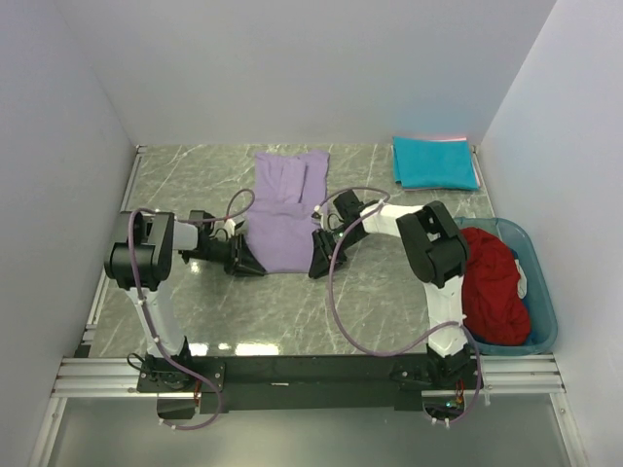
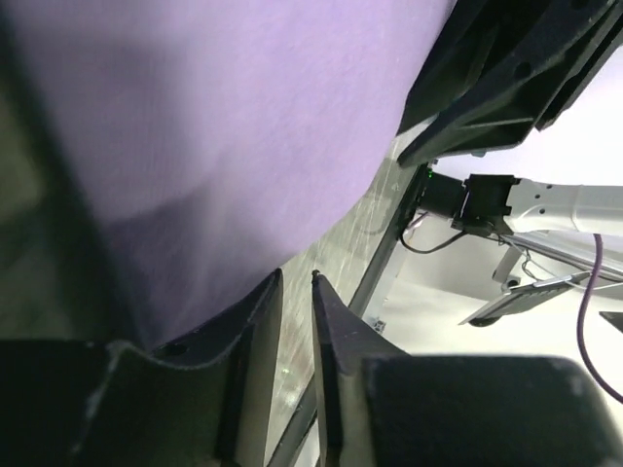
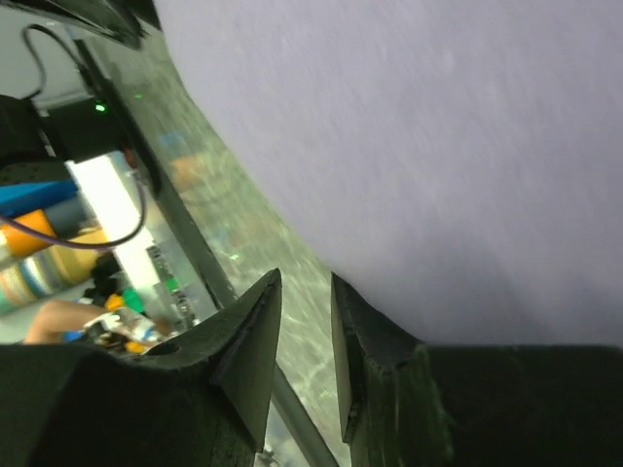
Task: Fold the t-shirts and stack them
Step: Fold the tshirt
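The lavender t-shirt needs to be pulled closer to my base, so my left gripper should next grab the lavender t-shirt's near corner (image 1: 264,269) (image 2: 245,280), to match the right gripper's corner.
The lavender t-shirt (image 1: 287,209) lies folded into a long strip in the middle of the table. My left gripper (image 1: 251,265) is low at its near left corner and my right gripper (image 1: 317,265) at its near right corner. In the left wrist view the left gripper (image 2: 297,280) is open by a narrow gap over bare table, beside the lavender fabric (image 2: 214,117). In the right wrist view the right gripper (image 3: 307,282) is also narrowly open, with the fabric (image 3: 419,146) beside it and nothing between the jaws. The teal t-shirt (image 1: 435,162) lies folded at the back right. The dark red t-shirt (image 1: 494,287) is bunched in the bin.
The translucent teal bin (image 1: 545,306) stands at the right edge of the grey marble table (image 1: 195,185). White walls close in the left, back and right sides. The arm bases sit on the black rail (image 1: 311,370) at the near edge.
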You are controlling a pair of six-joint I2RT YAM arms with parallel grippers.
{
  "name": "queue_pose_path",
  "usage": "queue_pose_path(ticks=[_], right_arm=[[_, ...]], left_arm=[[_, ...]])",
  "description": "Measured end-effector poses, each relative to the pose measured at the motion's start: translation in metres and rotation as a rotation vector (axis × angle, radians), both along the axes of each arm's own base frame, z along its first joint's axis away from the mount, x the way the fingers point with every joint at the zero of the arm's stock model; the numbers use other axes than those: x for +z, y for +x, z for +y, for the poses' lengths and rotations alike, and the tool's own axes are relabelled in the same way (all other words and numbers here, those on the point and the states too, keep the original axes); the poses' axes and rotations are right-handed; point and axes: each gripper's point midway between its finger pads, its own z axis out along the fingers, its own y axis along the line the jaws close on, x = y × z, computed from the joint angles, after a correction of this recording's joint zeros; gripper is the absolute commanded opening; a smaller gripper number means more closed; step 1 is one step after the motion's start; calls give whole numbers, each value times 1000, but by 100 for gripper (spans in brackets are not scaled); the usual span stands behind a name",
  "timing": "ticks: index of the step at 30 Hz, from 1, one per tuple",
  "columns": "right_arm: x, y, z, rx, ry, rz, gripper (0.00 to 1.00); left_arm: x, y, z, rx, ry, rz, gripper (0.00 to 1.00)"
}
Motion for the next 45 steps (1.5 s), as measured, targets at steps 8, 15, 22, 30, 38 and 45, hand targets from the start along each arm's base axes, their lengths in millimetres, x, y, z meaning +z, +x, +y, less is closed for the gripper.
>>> queue_pose_path(ticks=[8,15,22,30,38,45], right_arm=[[19,2,-30,42,-113,-173,48],[82,29,-44,104,-188,-621,59],[69,10,-20,342,-294,-974,58],[43,5,-5,499,-365,-1151,53],[3,12,-18,592,-461,-1170,50],[1,20,-17,616,-484,-1197,36]], left_arm=[[14,-11,22,-28,-7,-25,42],[84,23,61,-97,118,-491,44],[118,0,68,-350,368,-1225,53],[43,-36,44,-696,443,-1449,53],[22,-18,36,-813,523,-1575,52],[7,-8,35,-883,554,-1560,47]])
